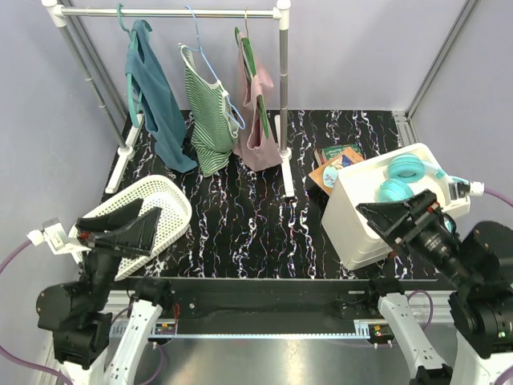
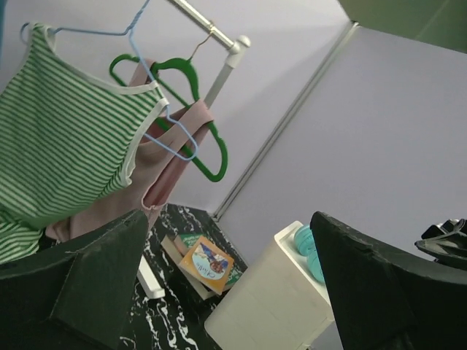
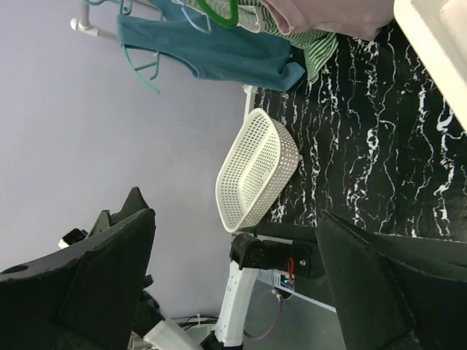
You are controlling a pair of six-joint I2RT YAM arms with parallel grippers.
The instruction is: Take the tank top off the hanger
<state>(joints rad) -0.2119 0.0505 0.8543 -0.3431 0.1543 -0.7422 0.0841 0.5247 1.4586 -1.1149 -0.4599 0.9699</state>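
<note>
The right gripper grabs the green hanger [image 2: 197, 95] by its near end [image 2: 221, 164] next, which leaves the far strap free for removing the pink tank top.
Three tank tops hang on the rail [image 1: 168, 12]: a teal one [image 1: 156, 104] on a teal hanger, a green striped one [image 1: 210, 112] on a light blue hanger [image 2: 171, 138], and a pink one [image 1: 256, 120] on a green hanger [image 2: 197, 95]. My left gripper [image 1: 151, 207] is open and empty, high at the near left, far from the rack. My right gripper [image 1: 377, 215] is open and empty at the near right. The left wrist view shows the striped top [image 2: 66, 138] and the pink top [image 2: 168, 175]. The right wrist view shows the teal top [image 3: 219, 55].
A white mesh basket [image 1: 172, 200] lies at the near left by the left gripper. A white box [image 1: 361, 208] with teal headphones [image 1: 405, 168] stands at the right, beside my right gripper. Books [image 1: 337, 164] lie behind it. The rack's white feet [image 1: 287, 172] rest on the black marbled table.
</note>
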